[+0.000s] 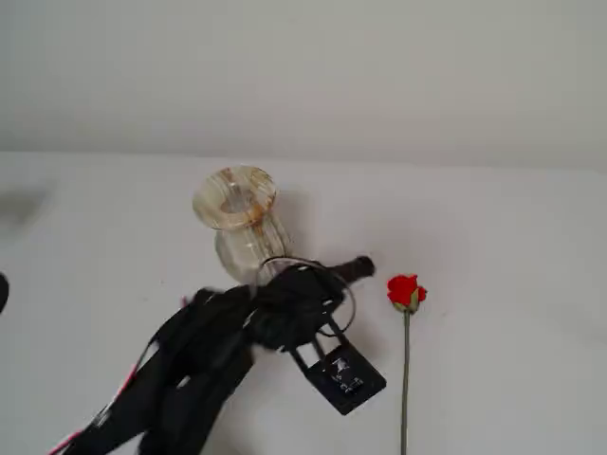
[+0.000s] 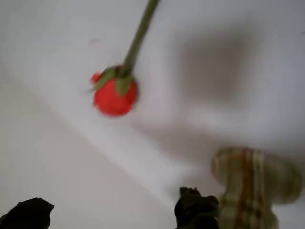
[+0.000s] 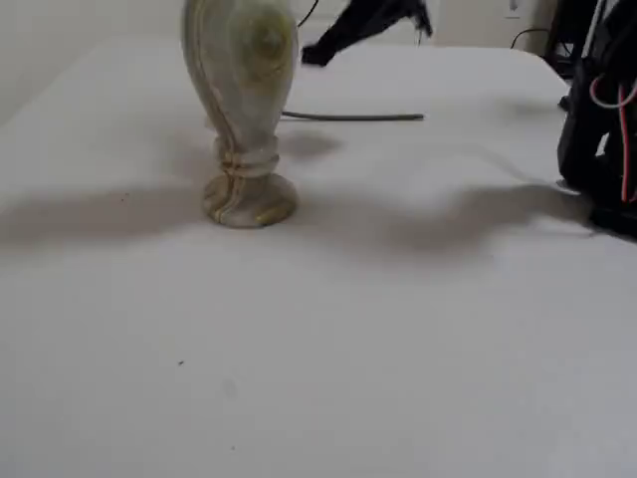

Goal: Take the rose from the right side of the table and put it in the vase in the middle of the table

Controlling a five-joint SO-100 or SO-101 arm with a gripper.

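Note:
My gripper should grab the rose by its thin grey-green stem (image 1: 405,379) next, so that it can stand the rose in the veined cream vase (image 1: 237,204).
The rose lies flat on the white table (image 1: 512,284), its red bud (image 1: 406,292) to the right of the vase in a fixed view and its stem (image 1: 405,389) running toward the front edge. The wrist view shows the bud (image 2: 114,97) and the stem (image 2: 139,36) ahead. The veined cream vase (image 1: 237,204) stands upright; its foot shows in the wrist view (image 2: 252,183). My gripper (image 1: 358,272) hovers between the vase and the bud, open and empty, touching neither. Its fingertips (image 2: 196,210) sit wide apart at the bottom of the wrist view. In a low fixed view the vase (image 3: 242,100) hides the bud; only the stem (image 3: 348,117) shows.
The black arm (image 1: 199,360) reaches in from the lower left in a fixed view, with a camera module (image 1: 343,376) hanging under the wrist. The arm's base and cables (image 3: 605,129) stand at the right edge in a fixed view. A pale wall rises behind the table.

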